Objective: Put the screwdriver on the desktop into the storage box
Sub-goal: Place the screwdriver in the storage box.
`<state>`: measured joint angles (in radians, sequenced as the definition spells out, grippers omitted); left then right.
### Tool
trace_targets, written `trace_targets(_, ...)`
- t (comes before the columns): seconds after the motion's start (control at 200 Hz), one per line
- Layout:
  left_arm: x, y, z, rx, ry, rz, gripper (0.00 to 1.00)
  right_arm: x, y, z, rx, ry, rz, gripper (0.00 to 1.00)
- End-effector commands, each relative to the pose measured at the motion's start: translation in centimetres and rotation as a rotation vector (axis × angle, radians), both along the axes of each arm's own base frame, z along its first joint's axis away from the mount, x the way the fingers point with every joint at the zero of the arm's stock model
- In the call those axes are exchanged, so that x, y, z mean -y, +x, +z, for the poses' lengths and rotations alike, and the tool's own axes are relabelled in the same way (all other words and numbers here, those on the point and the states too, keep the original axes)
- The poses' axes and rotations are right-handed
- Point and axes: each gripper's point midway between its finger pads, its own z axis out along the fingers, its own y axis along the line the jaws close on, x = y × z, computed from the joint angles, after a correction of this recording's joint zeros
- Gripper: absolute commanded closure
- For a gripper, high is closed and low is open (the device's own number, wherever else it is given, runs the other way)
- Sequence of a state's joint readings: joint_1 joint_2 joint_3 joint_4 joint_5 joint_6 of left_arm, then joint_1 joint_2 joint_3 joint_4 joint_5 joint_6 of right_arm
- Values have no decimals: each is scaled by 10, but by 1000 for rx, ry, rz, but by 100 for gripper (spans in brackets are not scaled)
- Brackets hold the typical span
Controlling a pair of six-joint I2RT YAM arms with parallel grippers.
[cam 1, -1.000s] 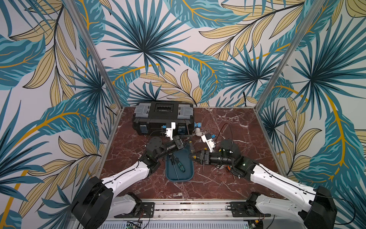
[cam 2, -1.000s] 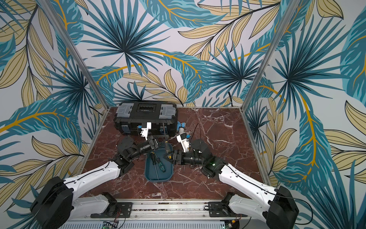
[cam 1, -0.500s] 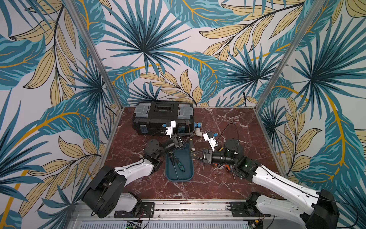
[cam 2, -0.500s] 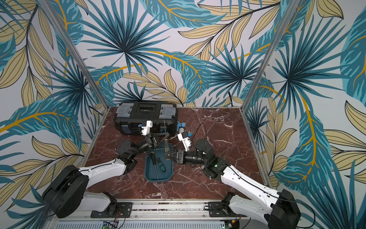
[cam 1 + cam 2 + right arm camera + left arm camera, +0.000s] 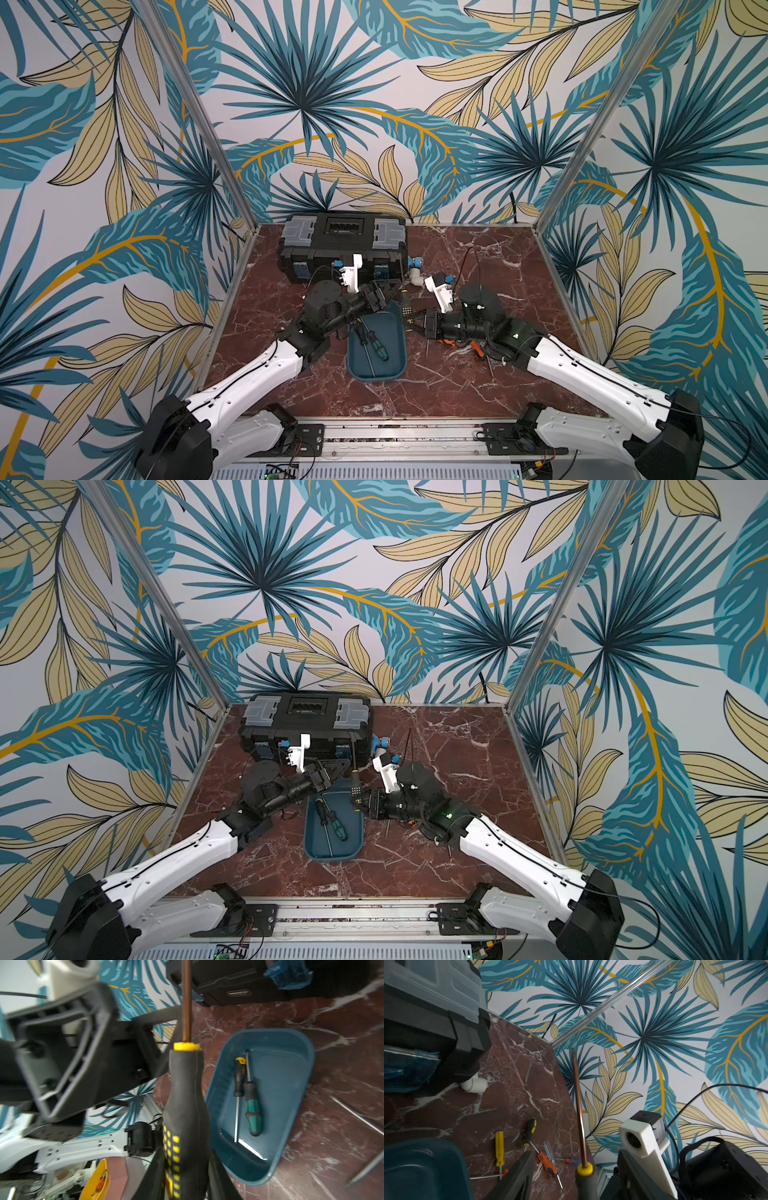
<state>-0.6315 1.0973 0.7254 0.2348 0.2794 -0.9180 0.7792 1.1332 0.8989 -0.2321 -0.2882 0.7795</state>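
My left gripper needs to put the black screwdriver into the storage box point(image 5: 397, 368), so next it should grab the stem end of the screwdriver's handle, clear of my right gripper.
A black screwdriver with yellow dots point(image 5: 404, 306) point(image 5: 355, 786) stands upright, its copper-coloured shaft pointing up, just beyond the far end of the teal storage box point(image 5: 397, 368) point(image 5: 354, 848). My right gripper point(image 5: 417, 324) point(image 5: 185, 1167) is shut on its handle point(image 5: 187, 1095). My left gripper point(image 5: 384, 293) point(image 5: 574, 1180) is open, its fingers apart on either side of that handle point(image 5: 586, 1184). Two screwdrivers lie in the box: a green-handled one point(image 5: 252, 1109) and a thin black one point(image 5: 239, 1078).
Several loose screwdrivers point(image 5: 548, 1164) lie on the red marble desktop point(image 5: 478, 257) under my right arm. The black toolbox point(image 5: 343, 245) stands at the back left, with a white and blue pipe fitting point(image 5: 415, 266) beside it. Walls close three sides.
My right gripper has closed on the screwdriver's handle. My left gripper, shut before, has opened off it. The left arm has shifted slightly.
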Motion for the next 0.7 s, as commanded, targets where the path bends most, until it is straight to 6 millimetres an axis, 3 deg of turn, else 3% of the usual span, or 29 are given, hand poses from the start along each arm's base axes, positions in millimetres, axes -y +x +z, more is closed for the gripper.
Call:
trace_targets(0.0, 1, -10, -40, -60, 188, -9, 36, 12, 6, -17, 28, -142, -41, 100)
trace_targets(0.17, 22, -15, -44, -67, 151, -70, 37, 5, 10, -4, 57, -106, -33, 100)
trace_targets(0.195, 24, -14, -45, -69, 154, -75, 37, -2, 2, -2, 62, -103, 0, 100)
trace_targets(0.336, 31, -11, -53, -90, 184, -87, 41, -6, -2, -2, 61, -101, 17, 100)
trace_targets(0.696, 39, -12, -59, -122, 189, -110, 68, -9, -4, -5, 58, -86, 21, 100)
